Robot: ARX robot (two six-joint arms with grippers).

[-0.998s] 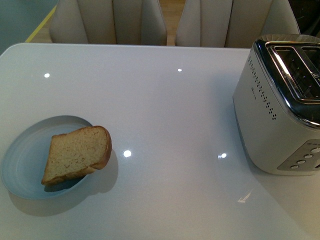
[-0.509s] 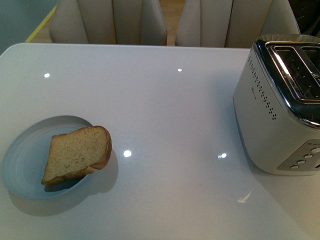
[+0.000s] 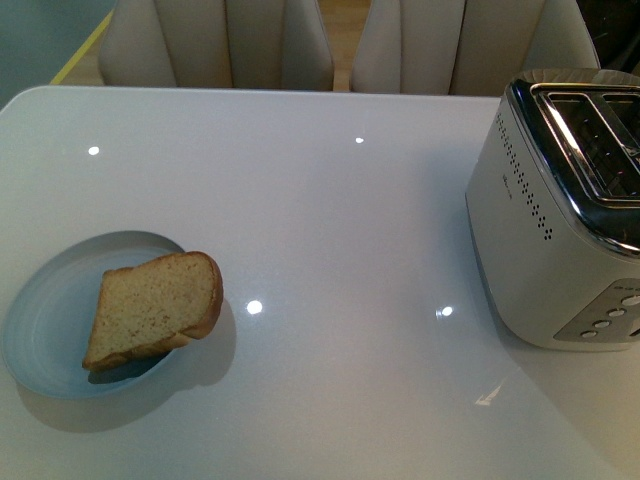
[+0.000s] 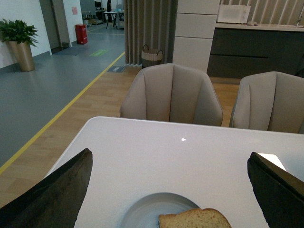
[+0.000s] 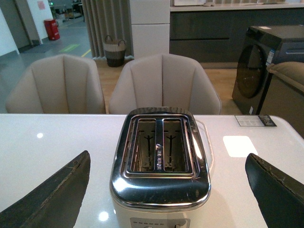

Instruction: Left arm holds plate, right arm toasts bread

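I should next grab the plate with my left gripper by its bare rim (image 3: 10, 338), because the bread slice (image 3: 156, 308) covers the plate's other side and hangs over it.
The pale blue-grey plate (image 3: 45, 335) sits on the white table near its front left. The bread (image 3: 155, 308), one light brown slice, lies tilted across the plate's right side, with its rounded end over the rim. Neither arm shows in the front view. In the left wrist view my left gripper (image 4: 169, 159) is open, above and short of the plate (image 4: 142, 211) and the bread (image 4: 197, 219), touching neither. My right gripper (image 5: 167, 159) is open too, its black fingers (image 5: 52, 194) spread either side of the toaster (image 5: 161, 187), clear of it.
The silver two-slot toaster (image 3: 555, 210) stands on the table's right part, with both slots empty. Two beige chairs (image 3: 225, 45) line the far side of the table. Bare white tabletop (image 3: 350, 250) lies between plate and toaster.
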